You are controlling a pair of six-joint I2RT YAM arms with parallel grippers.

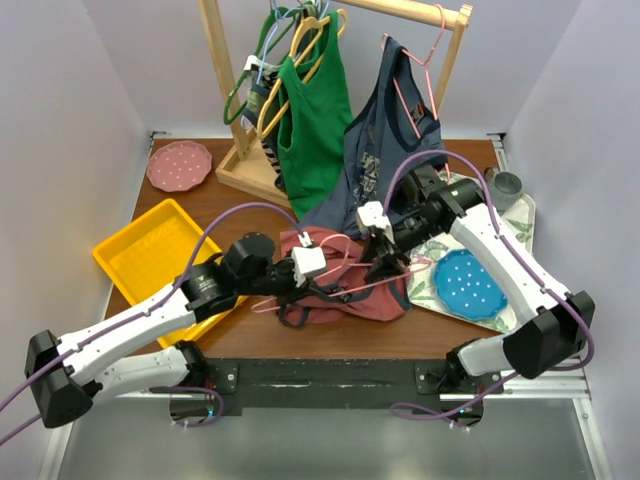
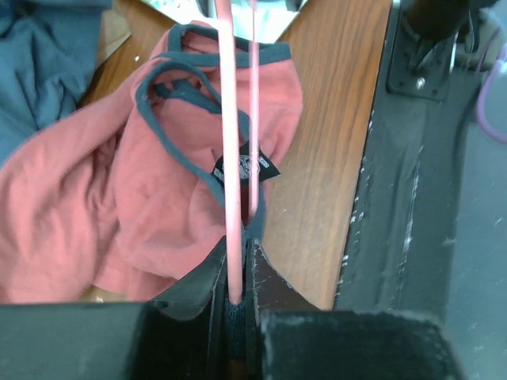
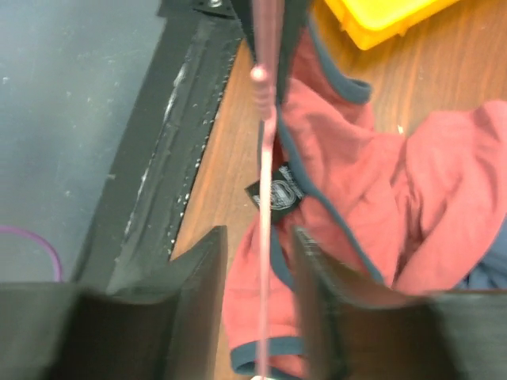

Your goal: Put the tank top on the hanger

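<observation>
The tank top's navy-trimmed edge (image 1: 400, 292) (image 3: 274, 347) on the side away from my left gripper needs to go over the hanger's end, so my right gripper needs to grab it there next.
The faded red tank top (image 1: 350, 300) lies crumpled on the table near the front edge, its navy-trimmed neck and black label (image 2: 245, 166) facing up. The pink wire hanger (image 1: 345, 290) lies across it. My left gripper (image 1: 316, 284) is at the shirt's left side, shut on the hanger wire (image 2: 231, 198), with a bit of navy trim in the jaws too. My right gripper (image 1: 378, 264) hovers over the shirt's right side. It is open, and the hanger wire (image 3: 265, 237) runs between its fingers (image 3: 198, 277) without touching them. The tank top also shows in the right wrist view (image 3: 356, 182).
A wooden rack (image 1: 250, 165) at the back holds a green tank top (image 1: 315, 110), a navy tank top (image 1: 385, 150) on another pink hanger, and yellow and green hangers. A yellow tray (image 1: 150, 255) lies left, a pink plate (image 1: 178, 165) back left, a blue plate (image 1: 468, 285) and grey cup (image 1: 507, 185) right.
</observation>
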